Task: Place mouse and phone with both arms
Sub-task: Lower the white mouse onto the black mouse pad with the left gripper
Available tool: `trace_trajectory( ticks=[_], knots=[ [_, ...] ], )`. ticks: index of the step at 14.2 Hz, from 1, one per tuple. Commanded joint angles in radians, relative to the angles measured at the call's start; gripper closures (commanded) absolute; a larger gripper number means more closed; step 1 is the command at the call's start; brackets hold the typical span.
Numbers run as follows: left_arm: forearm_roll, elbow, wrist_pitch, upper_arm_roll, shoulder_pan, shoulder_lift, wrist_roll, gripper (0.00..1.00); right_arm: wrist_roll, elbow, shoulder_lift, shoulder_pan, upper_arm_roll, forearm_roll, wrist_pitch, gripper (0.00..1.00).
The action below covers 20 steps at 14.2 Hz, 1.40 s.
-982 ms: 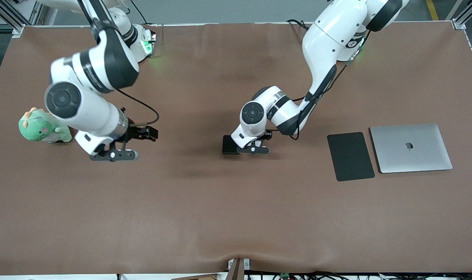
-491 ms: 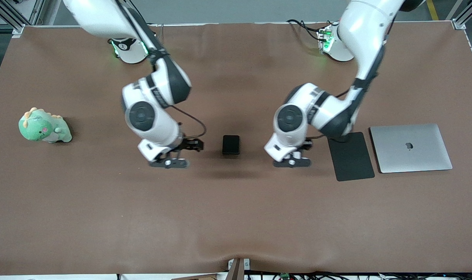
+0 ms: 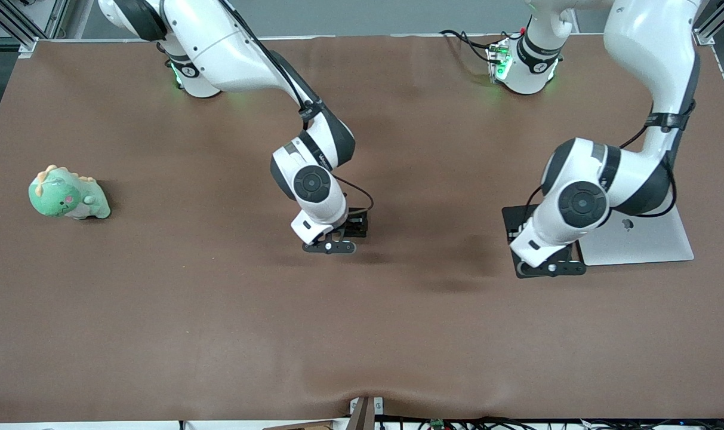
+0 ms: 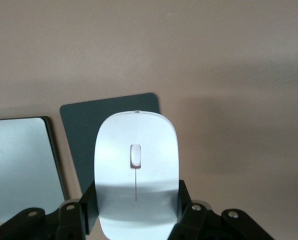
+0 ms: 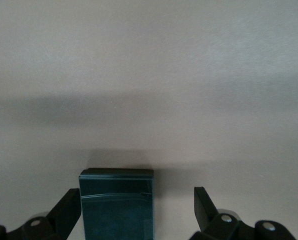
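Note:
My right gripper's fingers stand above the black phone's top [image 3: 359,230] [image 5: 118,215], so closing now would miss. My right gripper moves lower next and only then closes on the phone.
My left gripper [image 3: 550,266] is shut on the white mouse [image 4: 136,165] and holds it over the black mouse pad [image 3: 511,218]. In the left wrist view the gripper [image 4: 136,205] clamps the mouse's sides, with the pad [image 4: 79,135] below. The arm hides the mouse in the front view. My right gripper [image 3: 330,242] is low over the black phone [image 5: 116,205] at mid-table. Its open fingers stand on either side of the phone [image 5: 136,200], one close to an edge, the other apart. The gripper mostly hides the phone in the front view.
A closed silver laptop [image 3: 642,245] lies beside the mouse pad toward the left arm's end of the table and also shows in the left wrist view [image 4: 19,165]. A green plush dinosaur [image 3: 68,196] sits toward the right arm's end. The table is covered in brown cloth.
My left gripper has moved from beside the phone to over the mouse pad. My right gripper has swept from near the plush dinosaur to over the phone.

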Motion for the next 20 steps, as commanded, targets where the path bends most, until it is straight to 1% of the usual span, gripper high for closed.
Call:
trace_trajectory(
  ticks=[1,3,5,6,10,14,17,19,20],
  knots=[
    [0.008,-0.133,0.092,-0.04,0.113,-0.058,0.083,0.73,0.013,0.082,0.064,0.045,-0.011,-0.005,-0.018,0.0],
    [0.008,-0.208,0.221,-0.049,0.146,-0.046,0.105,0.73,0.013,0.092,0.087,0.062,-0.012,-0.011,-0.013,0.0],
    [0.012,-0.258,0.295,-0.049,0.19,-0.037,0.143,0.73,0.013,0.09,0.095,0.073,-0.014,-0.022,0.007,0.0],
    [0.012,-0.271,0.31,-0.049,0.213,-0.03,0.154,0.73,0.013,0.09,0.095,0.073,-0.014,-0.026,0.007,0.0],
    [0.003,-0.325,0.365,-0.049,0.229,-0.02,0.134,0.73,0.012,0.087,0.095,0.071,-0.015,-0.048,0.007,0.0],
    [-0.027,-0.334,0.413,-0.051,0.235,0.014,0.133,0.72,0.012,0.089,0.089,0.067,-0.015,-0.051,-0.002,0.0],
    [-0.027,-0.334,0.462,-0.051,0.249,0.06,0.131,0.69,0.012,0.089,0.089,0.064,-0.017,-0.051,-0.002,0.0],
    [-0.027,-0.332,0.468,-0.049,0.252,0.071,0.134,0.62,0.013,0.087,0.089,0.059,-0.017,-0.051,-0.001,0.0],
    [-0.027,-0.331,0.468,-0.049,0.25,0.072,0.134,0.55,0.015,0.086,0.092,0.056,-0.017,-0.051,0.002,0.0]
  ],
)
